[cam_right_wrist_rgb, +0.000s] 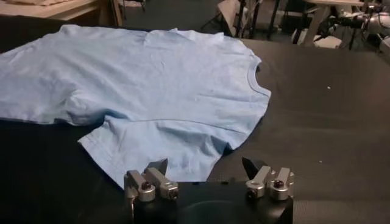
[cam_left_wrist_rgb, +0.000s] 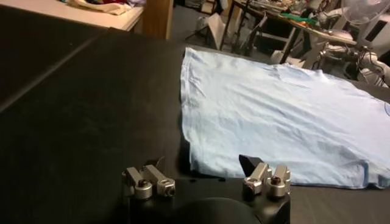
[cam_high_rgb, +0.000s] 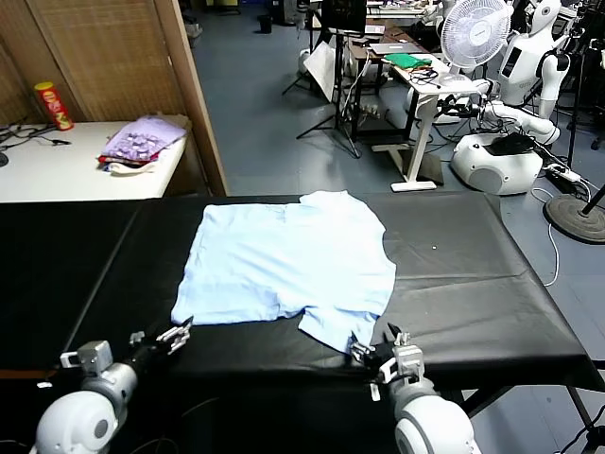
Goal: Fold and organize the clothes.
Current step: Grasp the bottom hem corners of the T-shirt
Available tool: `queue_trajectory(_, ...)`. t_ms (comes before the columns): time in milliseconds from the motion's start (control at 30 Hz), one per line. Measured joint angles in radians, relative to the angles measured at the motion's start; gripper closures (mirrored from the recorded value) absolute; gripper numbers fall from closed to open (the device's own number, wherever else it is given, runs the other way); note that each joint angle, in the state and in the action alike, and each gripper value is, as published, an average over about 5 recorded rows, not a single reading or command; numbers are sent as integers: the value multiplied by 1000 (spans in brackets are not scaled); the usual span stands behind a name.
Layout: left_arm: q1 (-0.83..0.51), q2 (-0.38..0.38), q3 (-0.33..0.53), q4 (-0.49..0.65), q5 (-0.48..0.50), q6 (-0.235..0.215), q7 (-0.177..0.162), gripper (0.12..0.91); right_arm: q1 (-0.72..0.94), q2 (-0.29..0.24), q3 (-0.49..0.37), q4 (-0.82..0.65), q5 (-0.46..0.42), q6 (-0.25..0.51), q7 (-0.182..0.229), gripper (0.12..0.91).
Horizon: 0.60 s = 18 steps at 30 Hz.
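I need to grab the T-shirt (cam_high_rgb: 284, 260) (cam_right_wrist_rgb: 152, 79) next with my right gripper, by the shoulder where the sleeve joins. Then it will be straight for folding.
The clothes are one pale sky-blue T-shirt (cam_high_rgb: 284, 260) lying flat on the black table (cam_high_rgb: 492, 274), its collar toward the table's right side. My left gripper (cam_high_rgb: 175, 333) hovers open at the table's near edge, just short of the shirt's hem corner (cam_left_wrist_rgb: 195, 161), with nothing between its fingers (cam_left_wrist_rgb: 204, 163). My right gripper (cam_high_rgb: 376, 342) is open at the near edge by the near sleeve. In the right wrist view the sleeve's edge (cam_right_wrist_rgb: 152, 152) reaches in between the spread fingers of that gripper (cam_right_wrist_rgb: 205, 164). Neither holds the cloth.
A white side table (cam_high_rgb: 57, 170) at the back left carries a purple patterned cloth pile (cam_high_rgb: 142, 142) and a red-and-yellow can (cam_high_rgb: 54, 104). A wooden post (cam_high_rgb: 203, 104) stands behind the black table. A fan (cam_high_rgb: 475, 33) and another white robot (cam_high_rgb: 515, 104) are farther back right.
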Motion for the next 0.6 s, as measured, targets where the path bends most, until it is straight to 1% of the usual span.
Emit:
queue_trajectory(67, -3, -2, 1, 2, 6, 6, 3, 232, 0, 3, -1, -3, -4, 0, 0, 343)
queue_trajectory(133, -8, -6, 3, 7, 15, 13, 4, 232, -1, 9, -4, -10, -12, 1, 0, 450)
queue_trajectory(200, -11, -9, 7, 14, 16, 8, 2, 238, -3, 14, -6, -17, -20, 3, 0, 550)
queue_trajectory(267, -12, -13, 12, 22, 16, -2, 2, 279, -6, 19, -6, -21, -25, 6, 0, 650)
queue_trajectory(300, -12, -14, 14, 26, 17, -7, 4, 317, -9, 21, -7, -22, -27, 8, 1, 700)
queue_trajectory(367, -13, -18, 19, 34, 20, -16, 9, 420, -15, 25, -6, -21, -29, 12, 2, 808)
queue_trajectory(400, -14, -20, 22, 38, 24, -19, 11, 470, -19, 26, -5, -18, -30, 12, 4, 849)
queue_trajectory(433, -16, -22, 24, 42, 28, -22, 12, 537, -25, 27, -3, -13, -32, 10, 4, 873)
queue_trajectory(467, -18, -25, 26, 46, 32, -25, 13, 587, -31, 28, 1, -6, -35, 8, 5, 897)
queue_trajectory(500, -19, -28, 28, 49, 34, -27, 15, 637, -40, 30, 5, 3, -39, 6, 5, 904)
queue_trajectory(533, -20, -31, 29, 50, 36, -29, 16, 704, -50, 31, 10, 15, -44, 3, 6, 904)
queue_trajectory(600, -16, -37, 30, 46, 37, -33, 21, 803, -78, 34, 20, 47, -53, 0, 6, 904)
